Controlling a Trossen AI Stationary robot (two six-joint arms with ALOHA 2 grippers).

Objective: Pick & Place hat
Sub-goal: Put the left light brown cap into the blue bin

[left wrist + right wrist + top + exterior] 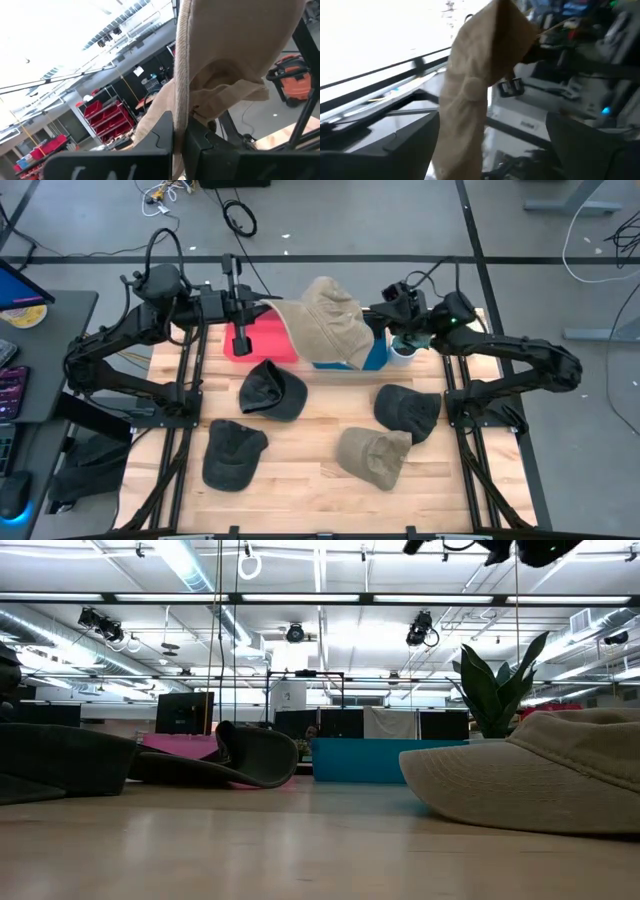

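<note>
I will next grip the hat's top (357, 327) beside the round top button with my right gripper. Then I can place the tan hat in the blue bin.
A tan hat (330, 320) is held up in the air over a red bin (262, 343) and a blue bin (372, 358) at the table's far side. My left gripper (262, 307) is shut on its brim at the hat's left side. My right gripper (385, 310) is open just to the right of the hat. In the right wrist view the hat (475, 85) hangs ahead between the spread fingers (415, 145), and I cannot tell whether they touch it. In the left wrist view the hat (235, 45) fills the middle and upper right of the frame. My left gripper pinches the tan hat's brim edge (181, 95) between its two fingers (157, 137). The fingers come about level from the table's left. The hat is lifted clear, its crown hanging beyond the fingers above the bins.
Three dark hats (272, 390) (232, 452) (408, 410) and a second tan hat (375, 455) lie on the wooden table (310, 480). A white pot with a plant (403, 348) stands by the blue bin. In the low view the tan hat (540, 775) lies near right.
</note>
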